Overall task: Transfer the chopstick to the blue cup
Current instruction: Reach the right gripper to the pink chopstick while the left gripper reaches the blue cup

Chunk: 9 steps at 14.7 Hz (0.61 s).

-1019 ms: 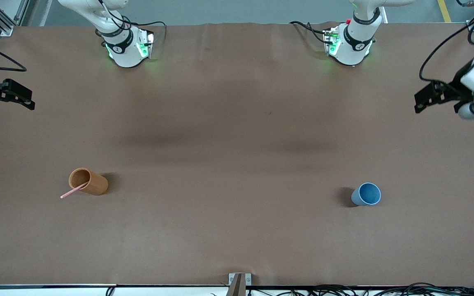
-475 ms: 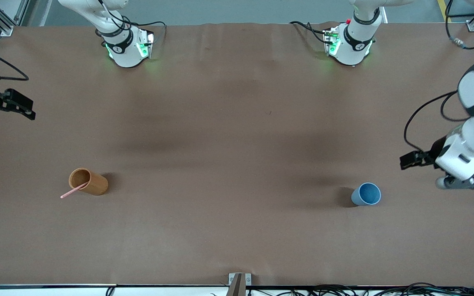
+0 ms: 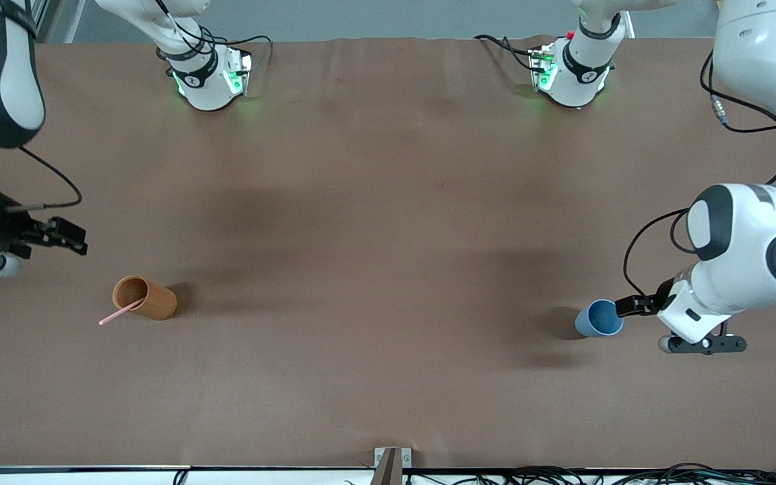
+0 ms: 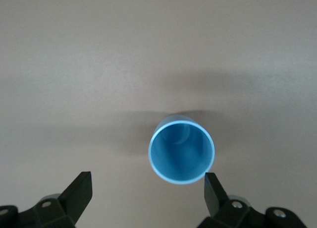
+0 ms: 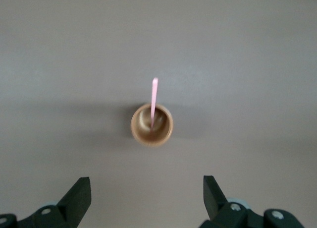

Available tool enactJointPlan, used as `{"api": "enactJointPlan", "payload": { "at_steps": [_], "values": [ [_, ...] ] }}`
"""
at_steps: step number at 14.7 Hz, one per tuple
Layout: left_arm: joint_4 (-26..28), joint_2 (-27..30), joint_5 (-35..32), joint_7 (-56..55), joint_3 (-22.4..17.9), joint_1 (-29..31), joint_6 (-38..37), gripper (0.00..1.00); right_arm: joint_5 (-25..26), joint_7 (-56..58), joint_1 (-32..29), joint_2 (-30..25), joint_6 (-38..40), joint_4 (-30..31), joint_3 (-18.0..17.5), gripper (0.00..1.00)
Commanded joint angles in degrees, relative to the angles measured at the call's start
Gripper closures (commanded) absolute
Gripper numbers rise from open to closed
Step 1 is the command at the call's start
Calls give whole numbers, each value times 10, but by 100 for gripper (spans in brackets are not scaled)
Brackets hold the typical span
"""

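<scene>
My right gripper is going to grab the pale pink chopstick by its loose end [image 3: 106,322] next. Then it can transfer the chopstick to the blue cup [image 3: 599,318].
The pale pink chopstick [image 3: 117,314] stands in the orange-brown holder [image 3: 147,299] toward the right arm's end of the table, its free end leaning out over the rim. In the right wrist view the chopstick [image 5: 153,100] rises from the holder [image 5: 151,125]. My right gripper [image 3: 73,240] is open and empty over the bare table beside the holder. The blue cup [image 3: 599,318] stands upright and empty toward the left arm's end. My left gripper [image 3: 629,306] is open well above the cup's rim. In the left wrist view the cup [image 4: 182,149] sits just ahead of the open fingers [image 4: 214,193].
Brown cloth covers the table [image 3: 388,236]. The two arm bases [image 3: 209,77] stand along the edge farthest from the front camera. A small metal bracket [image 3: 391,461] sits at the nearest edge.
The left arm has swung down and in, bringing its open gripper above the blue cup. The right arm has come down toward the holder. Cup, holder and chopstick have not moved.
</scene>
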<state>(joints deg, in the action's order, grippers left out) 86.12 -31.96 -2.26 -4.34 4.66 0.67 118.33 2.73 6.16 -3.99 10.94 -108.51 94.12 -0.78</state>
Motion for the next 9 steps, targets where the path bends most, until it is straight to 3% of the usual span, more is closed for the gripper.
{"api": "enactJointPlan", "payload": {
  "at_steps": [1, 4, 6, 9],
  "values": [
    [-15, -32, 4, 11, -1, 0, 15, 4, 0, 7, -12, 42, -42, -11, -5, 0],
    [-15, -52, 3, 11, -1, 3, 21, 17, 2, 0, -10, 97, -86, -31, -5, 1],
    [-11, -62, 3, 11, -1, 1, 23, 28, 2, -5, -11, 145, -90, -81, -5, 2],
    [-11, -73, 3, 11, -1, 0, 30, 54, 2, -23, -9, 208, -82, -146, -6, 3]
  ]
}}
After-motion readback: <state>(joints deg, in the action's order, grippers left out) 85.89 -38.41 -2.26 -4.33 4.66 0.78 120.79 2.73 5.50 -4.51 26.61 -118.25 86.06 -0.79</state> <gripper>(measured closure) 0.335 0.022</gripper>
